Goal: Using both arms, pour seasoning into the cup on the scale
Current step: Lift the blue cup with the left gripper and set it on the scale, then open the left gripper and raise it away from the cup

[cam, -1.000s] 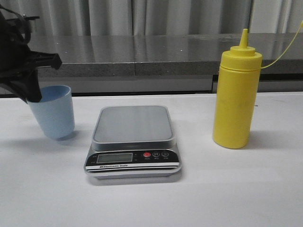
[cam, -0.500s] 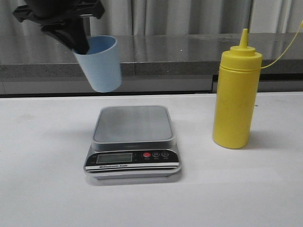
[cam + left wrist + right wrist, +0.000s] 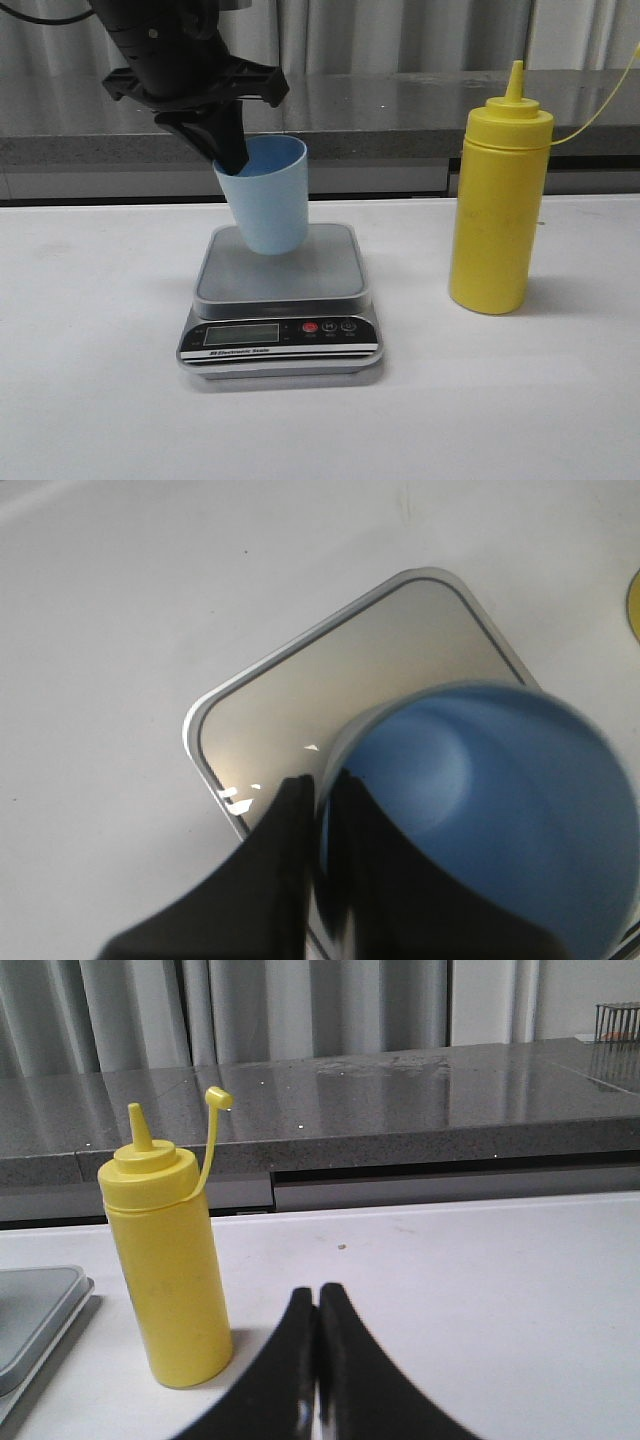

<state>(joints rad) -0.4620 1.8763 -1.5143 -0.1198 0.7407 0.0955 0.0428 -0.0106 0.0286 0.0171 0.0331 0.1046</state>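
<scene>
My left gripper opens now, since the lower edge of the pale blue cup [image 3: 266, 195] is in place over the back of the silver platform, so the cup would stand.
My left gripper [image 3: 228, 150] is shut on the rim of the pale blue cup [image 3: 266, 195], one finger inside and one outside. It holds the cup tilted, over the back of the scale's silver platform [image 3: 290, 275]. In the left wrist view the cup [image 3: 500, 780] hangs over the platform [image 3: 350, 670], pinched by the gripper [image 3: 322, 785]. The yellow seasoning bottle [image 3: 498, 200] stands upright on the table right of the scale; its cap hangs on a tether. My right gripper [image 3: 318, 1295] is shut and empty, to the right of the bottle [image 3: 165, 1260] and apart from it.
The scale's black panel has an LCD [image 3: 240, 334] and a red button [image 3: 310, 327]. A grey stone counter [image 3: 400, 110] and curtains run behind the white table [image 3: 100, 400]. The scale's corner [image 3: 35, 1310] shows in the right wrist view.
My left gripper has carried the cup from the table's left side, up and rightward, then down over the scale. The bottle and scale have not moved.
</scene>
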